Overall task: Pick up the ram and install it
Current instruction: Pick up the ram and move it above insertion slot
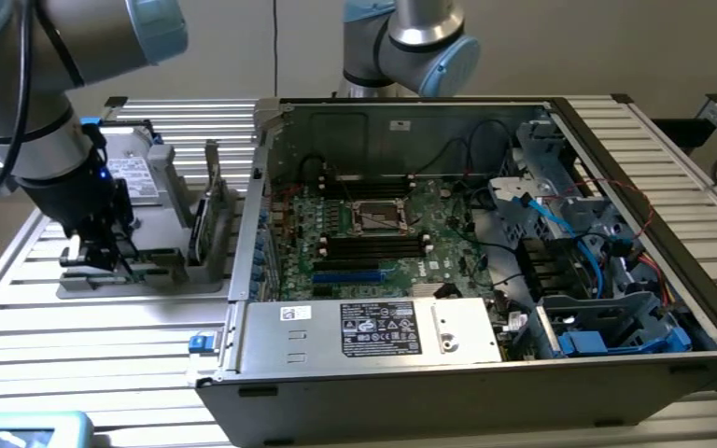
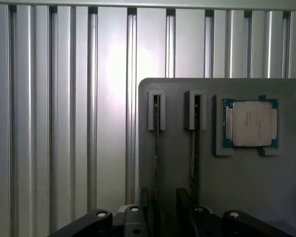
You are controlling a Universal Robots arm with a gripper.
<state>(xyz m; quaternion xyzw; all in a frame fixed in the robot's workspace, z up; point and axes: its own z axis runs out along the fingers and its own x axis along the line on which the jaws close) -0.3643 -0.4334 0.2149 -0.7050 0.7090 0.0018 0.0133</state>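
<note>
The gripper grabs the ram by its long edge opposite the contacts next, leaving the contacts free to seat in a memory slot.
Two ram sticks stand on edge in the slots of a grey holder tray [image 2: 187, 168]: one ram [image 2: 156, 143] and a second one [image 2: 195, 143] beside it. My gripper [image 2: 164, 205] hangs low over the tray, open, with its black fingers [image 2: 144, 200] straddling the near end of the first stick without closing on it. In the exterior view my gripper [image 1: 100, 257] is down at that tray [image 1: 147, 277], to the left of the open computer case [image 1: 458, 373]. The motherboard's [image 1: 440, 219] black memory slots [image 1: 372, 250] lie inside the case.
A processor chip [image 2: 250, 123] sits in a pocket of the tray beside the sticks. Taller cards [image 1: 216, 219] stand upright on the tray's right side. A second robot arm [image 1: 409, 47] rises behind the case. Ribbed aluminium table [image 2: 64, 123] surrounds everything. Cables and drive cages [image 1: 596, 280] crowd the case's right side.
</note>
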